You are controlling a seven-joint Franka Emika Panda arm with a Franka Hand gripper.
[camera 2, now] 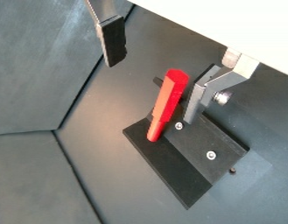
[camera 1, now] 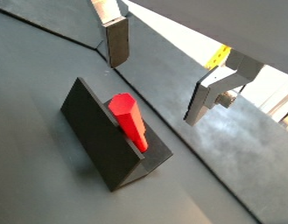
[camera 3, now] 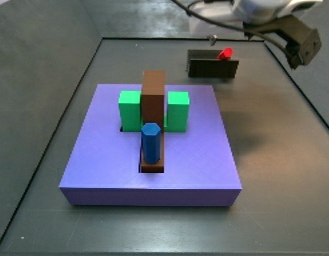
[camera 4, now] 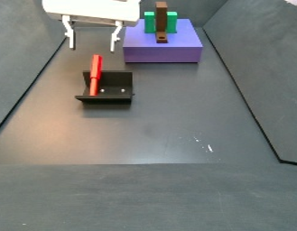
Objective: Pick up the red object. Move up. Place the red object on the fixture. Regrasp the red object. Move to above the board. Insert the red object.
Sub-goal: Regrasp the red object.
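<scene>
The gripper grips the red object by its thick head next, and the object's narrow stem stays free to go into the board (camera 3: 194, 160).
The red object (camera 1: 129, 121) is a short red peg that rests tilted against the dark fixture (camera 1: 105, 149). It also shows in a wrist view (camera 2: 167, 103) and in both side views (camera 4: 97, 70) (camera 3: 226, 52). My gripper (camera 1: 164, 68) is open and empty. Its fingers (camera 1: 116, 39) stand wide apart, above the peg and off to its side, touching nothing. In a side view the gripper (camera 4: 93, 41) hangs just beyond the fixture (camera 4: 108, 90). The lavender board (camera 3: 194, 160) carries green blocks (camera 3: 131, 110), a brown upright piece (camera 3: 153, 100) and a blue peg (camera 3: 151, 142).
The dark floor has raised walls along its sides (camera 4: 30, 81). The board (camera 4: 184, 50) lies at the far end, past the fixture. The fixture (camera 2: 193, 166) has two screws in it.
</scene>
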